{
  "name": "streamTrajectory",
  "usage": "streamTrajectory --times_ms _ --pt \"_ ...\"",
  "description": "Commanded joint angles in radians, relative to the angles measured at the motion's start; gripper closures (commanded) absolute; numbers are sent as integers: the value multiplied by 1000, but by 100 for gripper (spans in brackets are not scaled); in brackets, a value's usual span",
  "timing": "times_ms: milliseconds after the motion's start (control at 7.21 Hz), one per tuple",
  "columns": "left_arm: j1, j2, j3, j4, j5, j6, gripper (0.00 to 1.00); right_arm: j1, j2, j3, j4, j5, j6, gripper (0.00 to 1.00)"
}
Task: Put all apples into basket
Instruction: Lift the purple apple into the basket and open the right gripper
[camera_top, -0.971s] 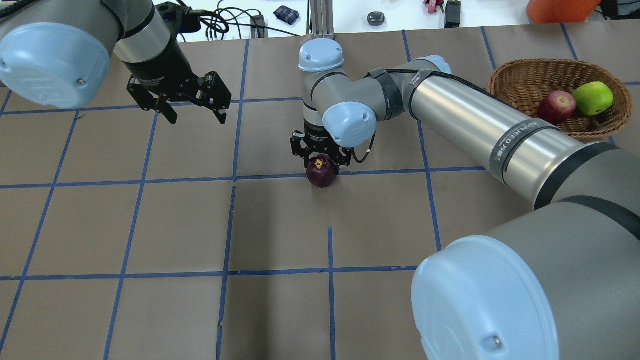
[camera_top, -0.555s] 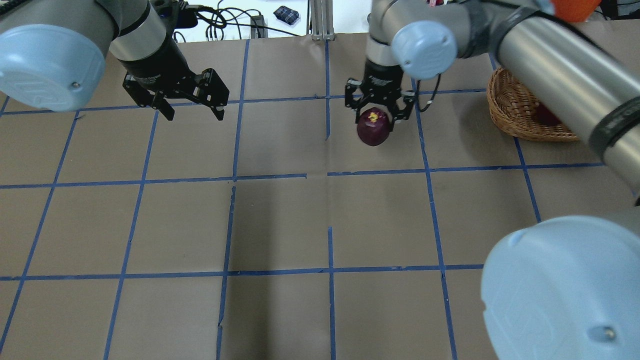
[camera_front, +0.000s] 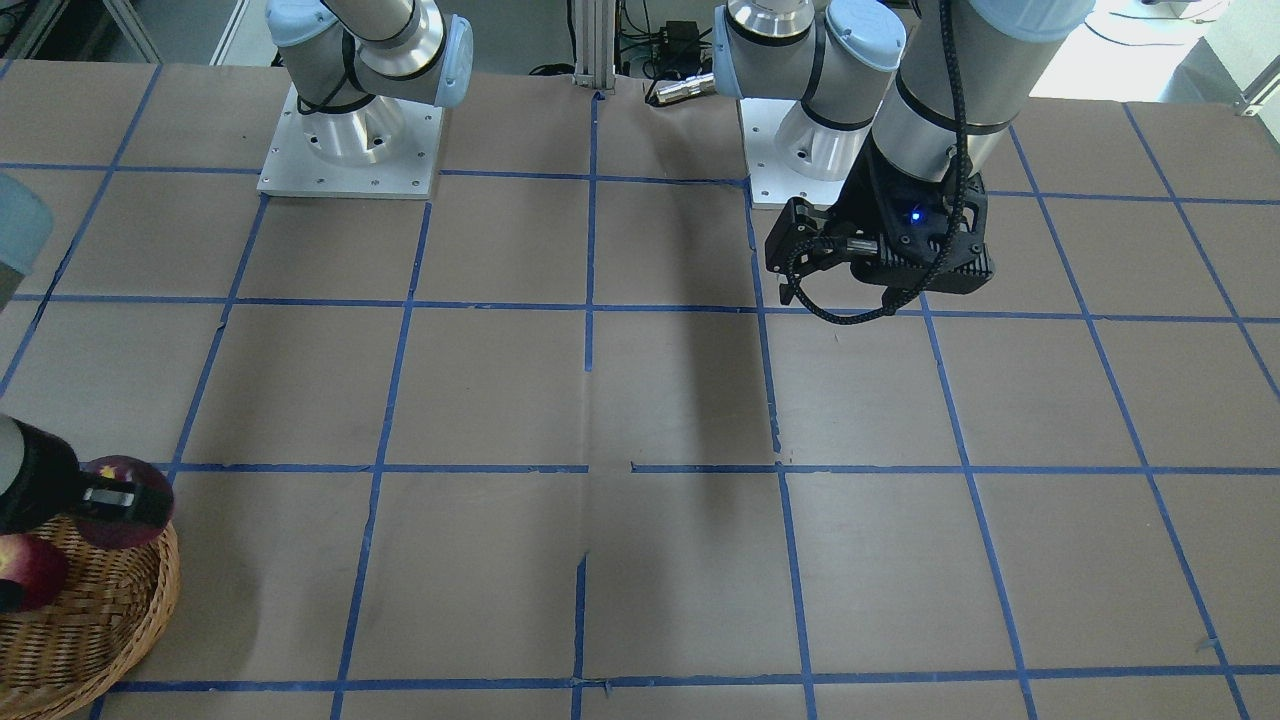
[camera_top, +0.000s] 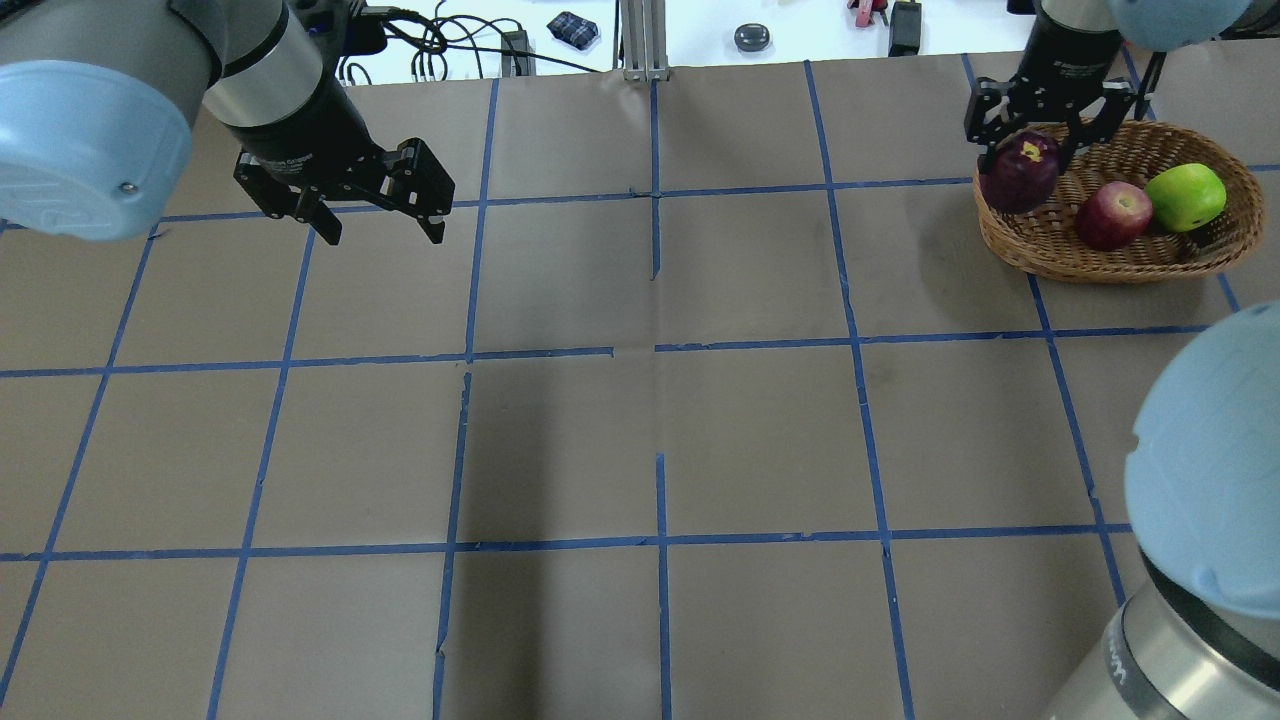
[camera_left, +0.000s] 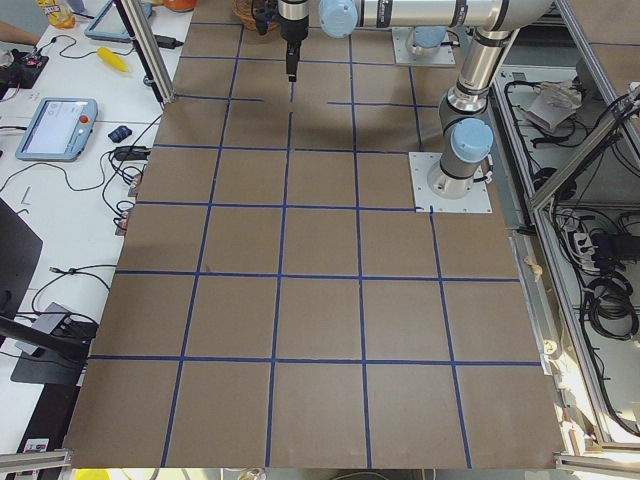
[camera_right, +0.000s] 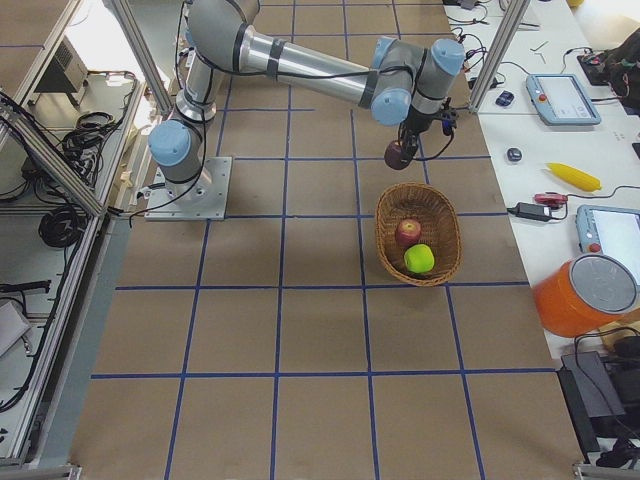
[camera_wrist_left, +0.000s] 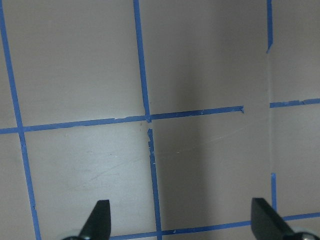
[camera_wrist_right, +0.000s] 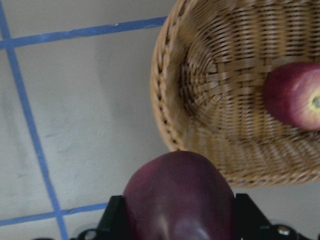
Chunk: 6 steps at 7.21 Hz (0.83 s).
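Observation:
The robot's right gripper should keep holding the maroon apple (camera_front: 139, 523) and not let go until the robot moves the apple about 6 cm toward the middle of the basket and about 3 cm down, because the apple hangs over the wicker basket's rim.
My right gripper (camera_top: 1030, 150) is shut on the dark maroon apple (camera_top: 1020, 172) and holds it in the air at the wicker basket's (camera_top: 1120, 258) rim, on the side toward the table's middle. The red apple (camera_top: 1112, 215) and the yellow-green apple (camera_top: 1186, 197) lie in the basket. The right wrist view shows the maroon apple (camera_wrist_right: 180, 200) between the fingers, with the basket rim (camera_wrist_right: 165, 100) and red apple (camera_wrist_right: 295, 97) beyond. My left gripper (camera_top: 383, 230) is open and empty above the table's far left; its view shows only paper and tape.
The table is covered with brown paper and a grid of blue tape (camera_top: 655, 345). Cables and small items (camera_top: 450, 45) lie beyond the far edge. An orange container (camera_right: 585, 295) and a yellow object (camera_right: 573, 176) sit on the side bench. The arm bases (camera_front: 350, 150) stand at the robot's side.
My right gripper carried the maroon apple from the table's middle up and to the right, as far as the basket's rim. The left gripper stayed open and almost still.

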Motion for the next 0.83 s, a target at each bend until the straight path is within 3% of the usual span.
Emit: streamTrajectory --times_ms 0,277,416,555,694 --pt "3 7 -3 11 -2 -1 0 -67 81 -1 -152 -57 -128 100" --pt "2 4 -10 100 1 -13 0 -70 95 6 -151 -44 -110 100" --pt "2 8 -27 108 1 -15 0 -70 103 7 -148 -41 -110 90" --pt "3 13 -32 108 3 -13 0 -70 119 7 -142 -9 -108 66" --pt "6 16 -32 109 13 -13 0 -70 120 7 -136 -10 -108 18"
